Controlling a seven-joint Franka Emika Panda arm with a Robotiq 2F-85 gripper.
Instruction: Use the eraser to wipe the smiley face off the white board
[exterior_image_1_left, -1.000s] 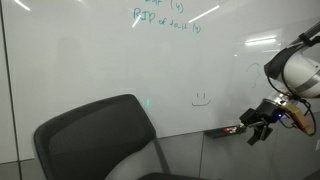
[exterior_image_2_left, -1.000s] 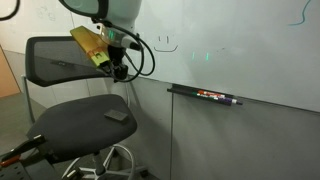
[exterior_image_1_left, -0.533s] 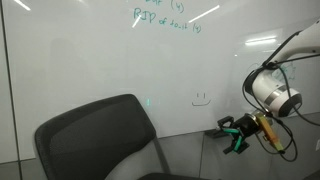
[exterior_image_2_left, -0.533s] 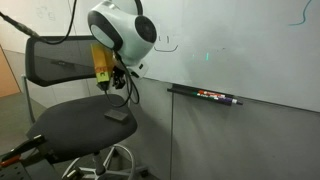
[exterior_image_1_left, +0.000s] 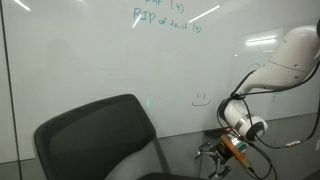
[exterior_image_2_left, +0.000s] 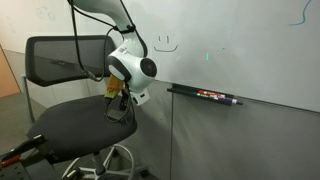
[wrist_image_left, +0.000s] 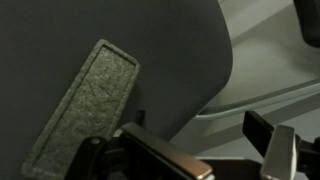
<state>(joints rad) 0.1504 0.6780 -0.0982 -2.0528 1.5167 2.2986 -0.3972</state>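
The eraser's side against the seat needs to stay free to wipe the smiley face. My gripper should next take the eraser (wrist_image_left: 85, 110) by its long sides.
The smiley face (exterior_image_1_left: 201, 98) is a tiny dark drawing on the white board (exterior_image_1_left: 90, 55); it also shows in the other exterior view (exterior_image_2_left: 165, 43) on the board (exterior_image_2_left: 240, 50). The eraser (wrist_image_left: 85, 110) (exterior_image_2_left: 122, 118), a grey felt block, lies flat on the dark chair seat (exterior_image_2_left: 75, 125). In an exterior view it sits just under the gripper. My gripper (wrist_image_left: 212, 150) is open and empty, hanging low over the seat beside the eraser. It also shows in both exterior views (exterior_image_2_left: 118, 100) (exterior_image_1_left: 215, 155).
An office chair with a mesh back (exterior_image_1_left: 95, 135) stands in front of the board. A marker tray (exterior_image_2_left: 205, 95) with markers runs along the board's lower edge. Teal handwriting (exterior_image_1_left: 165, 15) is high on the board.
The arm has swung down from board height to just above the chair seat, bringing the open gripper close to the eraser. The eraser and chair have not moved.
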